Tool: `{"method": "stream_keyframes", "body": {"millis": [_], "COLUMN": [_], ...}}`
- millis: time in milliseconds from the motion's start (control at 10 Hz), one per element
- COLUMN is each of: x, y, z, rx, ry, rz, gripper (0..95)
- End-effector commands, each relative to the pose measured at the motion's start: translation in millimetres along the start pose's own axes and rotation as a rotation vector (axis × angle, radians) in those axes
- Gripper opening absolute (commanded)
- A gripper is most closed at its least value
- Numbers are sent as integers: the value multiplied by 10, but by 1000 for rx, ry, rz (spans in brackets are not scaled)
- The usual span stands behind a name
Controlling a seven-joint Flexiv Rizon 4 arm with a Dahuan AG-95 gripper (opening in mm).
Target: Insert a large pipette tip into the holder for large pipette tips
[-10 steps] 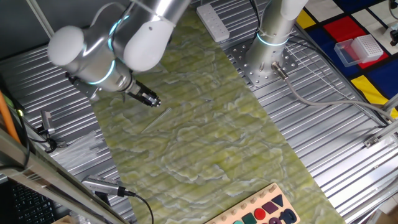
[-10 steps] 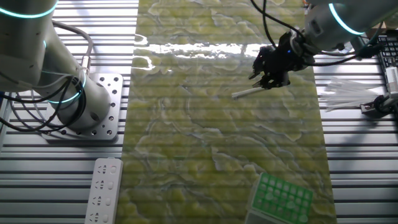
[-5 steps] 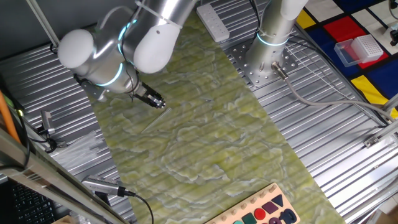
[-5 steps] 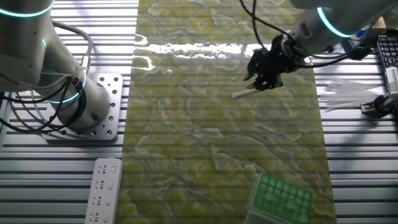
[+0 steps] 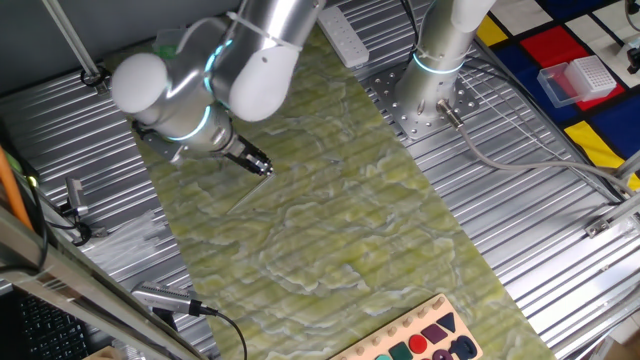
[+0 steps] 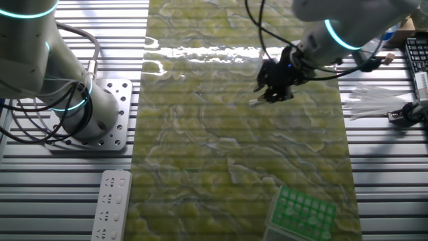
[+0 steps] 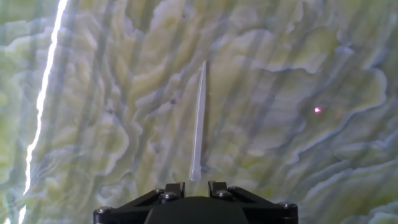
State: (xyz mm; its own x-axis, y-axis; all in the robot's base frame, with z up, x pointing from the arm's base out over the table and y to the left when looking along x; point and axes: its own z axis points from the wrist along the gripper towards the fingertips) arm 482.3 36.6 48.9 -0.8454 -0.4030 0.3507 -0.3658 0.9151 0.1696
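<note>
The narrow point of the large pipette tip needs to stay free to slot into the holder point(image 6: 304, 212), so my gripper will next grab the pipette tip by its wide end.
The large pipette tip point(image 7: 198, 121) lies flat on the green marbled mat, its narrow end pointing away from the hand. Its wide end sits just in front of the gap between my fingers. It shows faintly in one fixed view point(image 5: 243, 200) and as a whitish end in the other point(image 6: 257, 102). My gripper point(image 7: 196, 185) hovers over the wide end, jaws slightly apart, holding nothing; it also shows in both fixed views point(image 5: 263, 169) point(image 6: 271, 95). The green-topped holder point(image 6: 304, 212) stands at the mat's near right corner, far from the gripper.
A second arm's base point(image 6: 87, 114) point(image 5: 430, 95) stands beside the mat. A white power strip point(image 6: 110, 204) lies near it. A bag of spare tips point(image 6: 374, 104) lies right of the mat. A clear box with a white grid top point(image 5: 578, 78) and a wooden shape board point(image 5: 420, 340) lie further off.
My gripper has moved along the mat, leftward in the other fixed view, and now sits over the tip's wide end. The tip has not moved.
</note>
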Motion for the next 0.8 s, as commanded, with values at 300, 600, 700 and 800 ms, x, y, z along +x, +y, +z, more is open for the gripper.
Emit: {"method": "stream_keyframes", "body": {"millis": [300, 600, 700, 800], "x": [10, 14, 8, 5], "y": [-10, -13, -14, -18], "z": [121, 177, 204, 230], "rx": [-3, 0, 2, 3], "ry": [0, -4, -6, -8], "rz": [11, 14, 18, 20], "gripper": [380, 190, 190, 190]}}
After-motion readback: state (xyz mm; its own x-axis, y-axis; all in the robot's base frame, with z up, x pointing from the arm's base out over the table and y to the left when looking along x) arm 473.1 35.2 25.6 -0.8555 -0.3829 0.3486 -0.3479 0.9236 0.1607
